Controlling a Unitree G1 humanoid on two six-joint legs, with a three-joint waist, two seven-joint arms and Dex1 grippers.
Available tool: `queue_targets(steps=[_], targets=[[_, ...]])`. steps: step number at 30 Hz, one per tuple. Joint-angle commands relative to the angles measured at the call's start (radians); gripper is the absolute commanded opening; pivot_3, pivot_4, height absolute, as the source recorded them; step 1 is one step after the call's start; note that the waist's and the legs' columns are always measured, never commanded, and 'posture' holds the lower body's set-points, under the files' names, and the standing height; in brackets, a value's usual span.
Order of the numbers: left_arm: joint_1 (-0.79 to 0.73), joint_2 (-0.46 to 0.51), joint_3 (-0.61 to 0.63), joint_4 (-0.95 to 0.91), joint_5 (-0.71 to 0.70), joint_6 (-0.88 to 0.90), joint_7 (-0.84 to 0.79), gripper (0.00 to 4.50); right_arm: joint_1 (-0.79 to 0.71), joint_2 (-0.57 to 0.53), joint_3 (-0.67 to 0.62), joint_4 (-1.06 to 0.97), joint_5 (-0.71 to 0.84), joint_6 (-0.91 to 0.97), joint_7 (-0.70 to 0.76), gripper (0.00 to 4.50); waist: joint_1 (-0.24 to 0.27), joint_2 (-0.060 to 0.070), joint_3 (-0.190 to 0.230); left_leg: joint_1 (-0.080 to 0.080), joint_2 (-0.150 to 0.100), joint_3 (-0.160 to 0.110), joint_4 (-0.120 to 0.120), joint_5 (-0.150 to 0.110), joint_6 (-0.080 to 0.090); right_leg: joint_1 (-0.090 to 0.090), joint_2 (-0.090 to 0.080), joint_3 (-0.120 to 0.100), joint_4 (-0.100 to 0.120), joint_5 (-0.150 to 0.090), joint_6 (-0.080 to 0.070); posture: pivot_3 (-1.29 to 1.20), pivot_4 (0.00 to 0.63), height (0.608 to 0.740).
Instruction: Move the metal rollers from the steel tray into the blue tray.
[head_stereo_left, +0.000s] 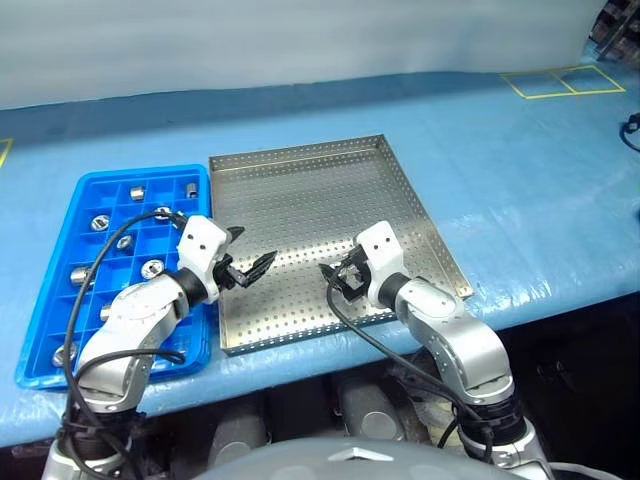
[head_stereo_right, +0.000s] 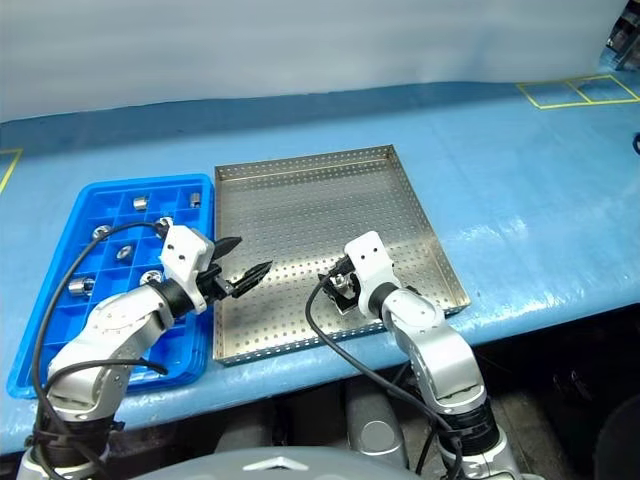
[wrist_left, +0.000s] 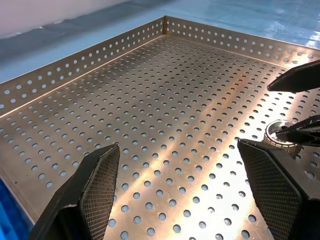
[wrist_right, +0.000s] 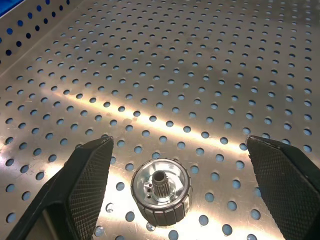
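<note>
My right gripper would miss, so it must lower toward the upright roller (wrist_right: 161, 192) before closing.
One metal roller (wrist_right: 161, 197), a shiny stubby cylinder with a toothed hollow top, stands upright on the steel tray (head_stereo_left: 300, 200) near its front edge. My right gripper (wrist_right: 179, 142) hangs just above it, open, with a finger on either side and not touching it. My left gripper (head_stereo_left: 248, 250) is open and empty over the steel tray's left part, pointing toward the right gripper; in the left wrist view the same roller (wrist_left: 281, 134) shows beside the right gripper's black fingers. The blue tray (head_stereo_left: 45, 330) lies left of the steel tray with several rollers (head_stereo_left: 100, 222) in its compartments.
The trays sit side by side on a light-blue covered table, close to its front edge (head_stereo_left: 560, 300). Yellow tape squares (head_stereo_left: 560, 82) mark the far right. Black cables (head_stereo_left: 345, 320) trail from both wrists.
</note>
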Motion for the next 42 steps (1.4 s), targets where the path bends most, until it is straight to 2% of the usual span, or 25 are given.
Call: queue_targets(steps=[1, 19, 22, 29, 36, 42], targets=[[0.002, 0.009, 0.008, -0.025, -0.009, -0.013, -0.006, 4.12, 0.002, 0.007, -0.012, -0.007, 0.02, -0.013, -0.003, 4.48, 0.0, 0.0, 0.0, 0.0, 0.0, 0.0, 0.0, 0.0, 0.0, 0.0, 0.0, 0.0, 0.0, 0.0, 0.0, -0.25, 0.15, 0.74], [0.004, 0.018, -0.037, -0.03, -0.011, -0.009, -0.038, 4.12, 0.037, 0.011, -0.019, 0.08, 0.042, -0.043, -0.003, 4.48, -0.002, 0.0, 0.0, 0.0, 0.0, 0.0, 0.0, 0.0, 0.0, 0.0, 0.0, 0.001, 0.0, 0.0, 0.0, -0.26, 0.15, 0.74], [0.01, 0.019, -0.033, -0.029, -0.009, -0.009, -0.039, 4.12, 0.03, 0.012, -0.025, 0.106, 0.045, -0.055, -0.001, 3.91, -0.002, 0.0, 0.0, 0.0, 0.0, 0.0, 0.0, 0.0, 0.0, 0.0, 0.0, 0.001, 0.0, 0.0, 0.0, -0.26, 0.15, 0.74], [0.027, 0.013, -0.036, -0.034, -0.007, -0.01, -0.035, 4.12, 0.016, 0.016, -0.03, 0.118, 0.048, -0.066, -0.003, 1.7, -0.001, 0.0, 0.0, 0.0, 0.0, 0.0, 0.0, 0.0, 0.0, 0.0, 0.0, 0.001, 0.0, 0.0, 0.001, -0.24, 0.15, 0.74], [0.042, 0.022, -0.012, -0.038, -0.009, -0.014, -0.034, 4.12, -0.017, 0.017, -0.039, 0.073, 0.069, -0.069, 0.009, 1.7, 0.003, 0.0, 0.0, 0.0, 0.0, 0.0, 0.0, 0.0, 0.0, 0.0, 0.0, 0.001, 0.0, 0.0, 0.001, -0.23, 0.15, 0.74], [0.112, 0.072, 0.162, -0.064, -0.008, -0.013, -0.002, 4.12, -0.143, 0.021, 0.03, 0.043, 0.125, -0.092, 0.104, 1.7, -0.001, 0.001, 0.001, 0.0, 0.001, 0.0, 0.0, 0.0, 0.0, -0.001, 0.001, 0.001, 0.001, 0.0, 0.0, -0.19, 0.15, 0.74]])
